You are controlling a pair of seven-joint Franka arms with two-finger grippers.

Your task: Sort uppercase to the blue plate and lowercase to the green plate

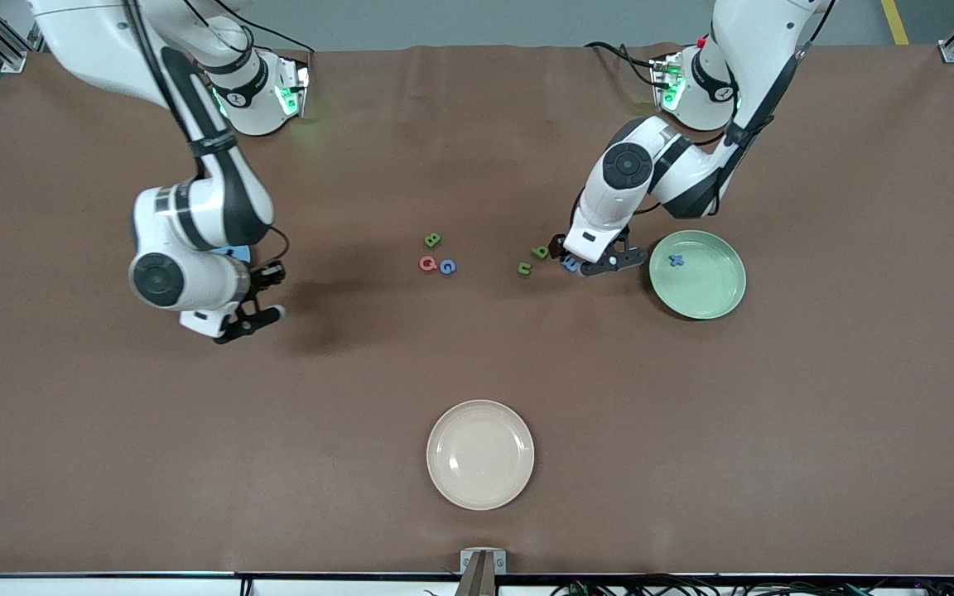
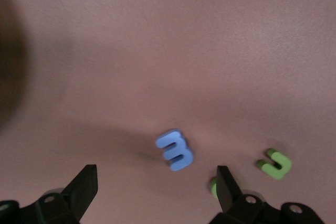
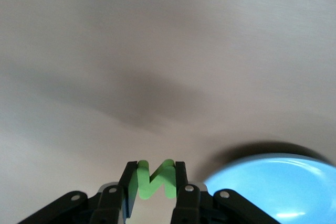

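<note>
The left gripper isn't ready to close yet: the blue m (image 1: 570, 264) (image 2: 174, 149) lies ahead, short of its fingers, so it would miss the m now and needs to move down about 4 cm first.
My right gripper (image 1: 267, 294) is shut on the green N (image 3: 155, 178) and holds it up beside the blue plate (image 3: 278, 190). The right arm hides most of that plate in the front view (image 1: 237, 252). My left gripper (image 1: 595, 265) is open and low over the blue m (image 2: 175, 150), close to the green plate (image 1: 717, 306), which holds the blue x (image 1: 676, 260). The green u (image 2: 275, 163) and green q (image 1: 540, 252) lie beside the m. The green B (image 1: 432, 240), red Q (image 1: 427, 263) and blue G (image 1: 447, 266) lie together mid-table.
A cream plate (image 1: 480, 454) sits nearer the front camera, mid-table. The table is covered with a brown cloth (image 1: 775, 414).
</note>
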